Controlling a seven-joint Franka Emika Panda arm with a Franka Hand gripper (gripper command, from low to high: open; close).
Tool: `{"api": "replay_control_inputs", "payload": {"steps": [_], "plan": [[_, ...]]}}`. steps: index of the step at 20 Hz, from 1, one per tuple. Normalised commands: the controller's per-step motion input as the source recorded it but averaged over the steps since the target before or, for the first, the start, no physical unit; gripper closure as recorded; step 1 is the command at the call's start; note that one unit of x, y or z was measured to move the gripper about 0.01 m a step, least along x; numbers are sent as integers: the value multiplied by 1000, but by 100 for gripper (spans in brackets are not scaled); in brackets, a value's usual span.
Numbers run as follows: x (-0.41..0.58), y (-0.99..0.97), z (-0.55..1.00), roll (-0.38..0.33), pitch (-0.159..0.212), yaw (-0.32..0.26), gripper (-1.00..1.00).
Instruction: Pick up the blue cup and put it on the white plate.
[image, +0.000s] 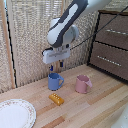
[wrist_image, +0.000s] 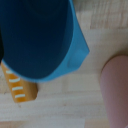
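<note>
The blue cup needs to be grabbed next by its rim (image: 55, 74) with my gripper, and then my gripper needs to set the cup on the white plate (image: 26, 119).
The blue cup (image: 54, 81) stands upright on the wooden table, its loop handle turned toward the exterior view's right. My gripper (image: 56, 68) hangs directly over its rim, open, its two dark fingers apart and holding nothing. In the wrist view the blue cup (wrist_image: 42, 37) fills the upper left of the picture, very close below the camera, and the fingers do not show clearly. The white plate (image: 26, 119), large with a speckled rim, lies at the table's front corner on the exterior view's left, well apart from the cup.
A pink cup (image: 82, 84) (wrist_image: 116, 90) with a handle stands just to the exterior view's right of the blue cup. A small orange block (image: 56, 99) (wrist_image: 19, 90) lies in front of it. A dark drawer cabinet (image: 112, 45) and a reed curtain (image: 30, 40) close the back.
</note>
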Motion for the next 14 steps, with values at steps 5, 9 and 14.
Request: {"api": "replay_control_inputs", "payload": {"steps": [5, 9, 14], "plan": [[288, -248, -347, -4, 53, 47, -100], [-39, -133, -172, -35, 95, -21, -100], [-32, -64, -118, -27, 47, -16, -100]]}}
